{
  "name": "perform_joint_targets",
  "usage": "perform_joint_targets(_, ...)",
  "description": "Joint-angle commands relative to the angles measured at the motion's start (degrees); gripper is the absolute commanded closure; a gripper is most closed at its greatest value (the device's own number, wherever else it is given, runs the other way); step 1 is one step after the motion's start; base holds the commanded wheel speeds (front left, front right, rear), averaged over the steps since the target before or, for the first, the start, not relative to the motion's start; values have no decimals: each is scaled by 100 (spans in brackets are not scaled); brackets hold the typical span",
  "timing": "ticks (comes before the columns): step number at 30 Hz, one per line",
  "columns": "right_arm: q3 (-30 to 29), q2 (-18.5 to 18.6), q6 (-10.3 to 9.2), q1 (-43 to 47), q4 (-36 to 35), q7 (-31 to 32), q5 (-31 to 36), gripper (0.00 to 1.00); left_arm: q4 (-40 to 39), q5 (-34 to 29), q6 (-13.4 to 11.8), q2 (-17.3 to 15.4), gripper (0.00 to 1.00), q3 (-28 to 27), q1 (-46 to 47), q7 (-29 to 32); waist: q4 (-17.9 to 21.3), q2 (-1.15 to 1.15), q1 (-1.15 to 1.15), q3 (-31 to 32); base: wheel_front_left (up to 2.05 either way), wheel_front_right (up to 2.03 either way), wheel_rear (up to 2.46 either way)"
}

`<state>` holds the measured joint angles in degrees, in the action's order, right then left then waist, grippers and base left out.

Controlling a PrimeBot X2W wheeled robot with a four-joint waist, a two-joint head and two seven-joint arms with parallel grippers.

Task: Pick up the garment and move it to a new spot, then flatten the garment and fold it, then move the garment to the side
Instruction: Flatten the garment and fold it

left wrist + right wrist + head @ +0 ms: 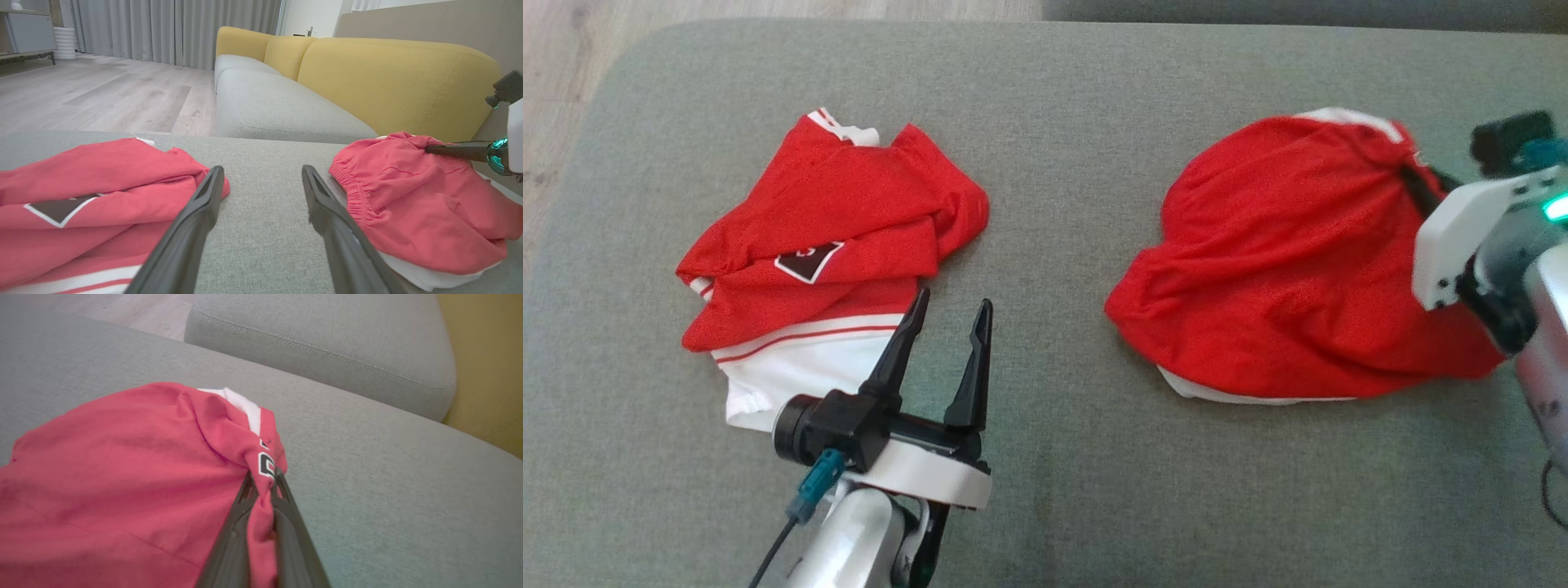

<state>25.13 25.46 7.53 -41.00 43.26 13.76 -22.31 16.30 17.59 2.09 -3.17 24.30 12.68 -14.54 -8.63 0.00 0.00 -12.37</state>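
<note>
The garment's body lies loose in a heap while its gathered edge [354,191] stands out, so my left gripper should next grab the waistband corner [367,226] beside the white stripe.
A red garment [1290,261] with a white hem lies bunched at the right of the grey cushion [1054,122]. My right gripper [1417,184] is shut on its upper right edge. In the right wrist view the fingers [263,479] pinch a fold of red cloth [122,477] beside a black-and-white number. The left wrist view shows this garment [408,196] with the right gripper's dark finger [453,150] lying on its top. My left gripper [953,306] hovers open over bare cushion, between the two heaps, with nothing between its fingers [261,171].
A second red and white garment [833,237] with a black diamond patch lies crumpled at the left, right beside the left gripper's fingertips. Wooden floor [556,82] lies past the cushion's left edge. A yellow-backed sofa [388,77] stands beyond.
</note>
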Motion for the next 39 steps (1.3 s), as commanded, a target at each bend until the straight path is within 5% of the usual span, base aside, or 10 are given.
perform_joint_targets(1,3,114,-4,-132,-72,-76,-24,100,-167,-28,5,5,0,-151,185,-46,10,0,0,-15,0,0,0)
perform_joint_targets(15,7,387,-4,-1313,799,-1276,1031,100,-158,-28,52,23,0,-65,411,-46,-294,0,0,-367,0,0,0)
perform_joint_targets(16,26,403,-4,-1407,878,-1393,1107,22,-161,-23,48,24,0,-55,423,-46,-327,0,0,-392,0,0,0)
perform_joint_targets(17,-9,406,-4,-1502,1014,-1454,1163,0,-165,-15,41,25,0,-49,434,-46,-354,0,0,-414,0,0,0)
perform_joint_targets(30,-683,0,-4,-1841,1799,-2668,1447,0,-238,13,-42,28,0,-217,412,-46,-69,0,0,-235,0,0,0)
perform_joint_targets(35,-1167,-343,-4,-1320,1292,-2861,1187,0,-331,-32,-27,28,0,-405,306,-46,305,0,0,39,0,0,0)
perform_joint_targets(39,-1515,-705,-4,-452,215,-2873,937,0,-372,-55,-2,28,0,-519,181,-46,598,0,0,300,0,0,0)
